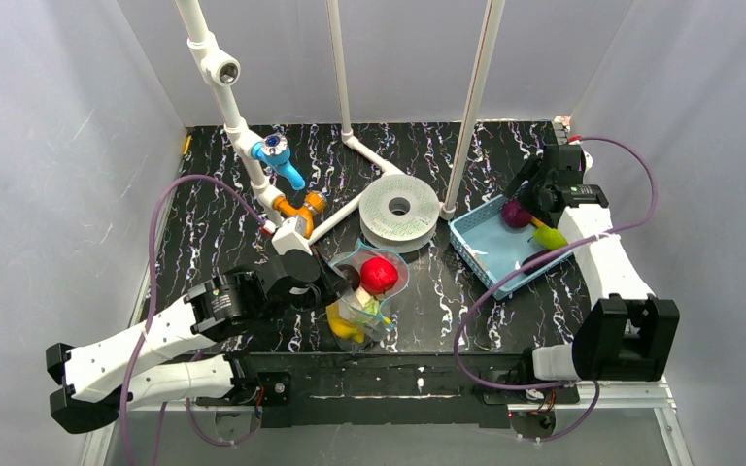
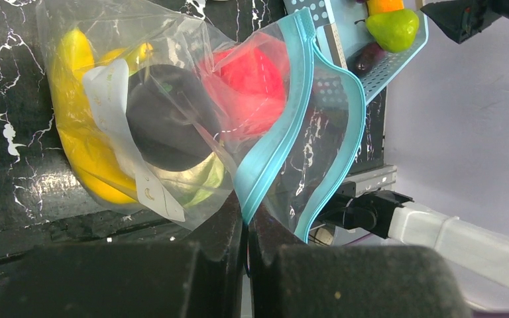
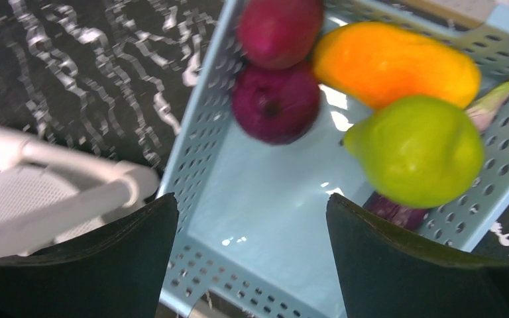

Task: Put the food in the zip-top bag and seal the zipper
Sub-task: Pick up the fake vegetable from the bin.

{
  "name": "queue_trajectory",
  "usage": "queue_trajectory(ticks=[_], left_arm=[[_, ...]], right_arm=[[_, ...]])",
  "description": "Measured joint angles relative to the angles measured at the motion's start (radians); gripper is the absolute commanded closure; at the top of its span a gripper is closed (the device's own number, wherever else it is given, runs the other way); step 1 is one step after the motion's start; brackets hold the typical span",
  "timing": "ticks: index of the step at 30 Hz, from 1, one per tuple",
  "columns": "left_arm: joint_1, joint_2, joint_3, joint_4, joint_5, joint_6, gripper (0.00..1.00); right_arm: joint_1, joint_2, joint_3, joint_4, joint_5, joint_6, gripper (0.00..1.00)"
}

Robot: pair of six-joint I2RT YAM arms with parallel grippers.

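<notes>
My right gripper is about to grab the redder purple fruit by its end (image 3: 281, 29), so the fruit's loose end goes first into the bag.
The clear zip-top bag (image 1: 364, 291) lies near the table's front middle, its mouth held open. Inside it I see a red apple (image 2: 252, 83), a yellow banana (image 2: 83, 152) and a dark round piece (image 2: 166, 119). My left gripper (image 2: 246, 218) is shut on one side of the teal zipper (image 2: 275, 149). My right gripper (image 3: 252, 212) is open and empty above the light-blue basket (image 3: 272, 218). In the basket lie two purple fruits (image 3: 275, 99), an orange fruit (image 3: 394, 63) and a green fruit (image 3: 417, 149).
A white roll (image 1: 399, 213) stands behind the bag. A white pipe frame with blue and orange fittings (image 1: 277, 160) rises at the back left. The basket (image 1: 491, 248) sits at the right, near the table's edge.
</notes>
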Motion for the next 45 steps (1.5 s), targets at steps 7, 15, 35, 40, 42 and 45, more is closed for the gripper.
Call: queue_trajectory(ticks=[7,15,35,40,42,45], left_arm=[[0.001,0.003,0.000,-0.001,0.008,0.000,1.00],[0.002,0.025,0.013,-0.002,0.019,0.001,1.00],[0.007,0.056,0.031,0.005,0.063,-0.007,1.00],[0.007,0.033,0.005,0.017,0.063,-0.031,1.00],[0.008,0.013,-0.015,0.022,0.063,-0.043,1.00],[0.008,-0.021,-0.050,0.037,0.063,-0.068,1.00]], right_arm=[[-0.084,0.217,0.117,0.009,0.041,-0.011,0.11],[-0.097,0.369,0.232,0.014,0.039,-0.053,0.22],[-0.115,0.381,0.248,0.017,-0.015,-0.103,0.94],[-0.115,0.122,0.107,0.014,-0.093,-0.098,0.95],[-0.111,-0.036,0.023,0.022,-0.154,-0.085,0.96],[-0.091,-0.248,-0.085,0.029,-0.230,-0.069,0.97]])
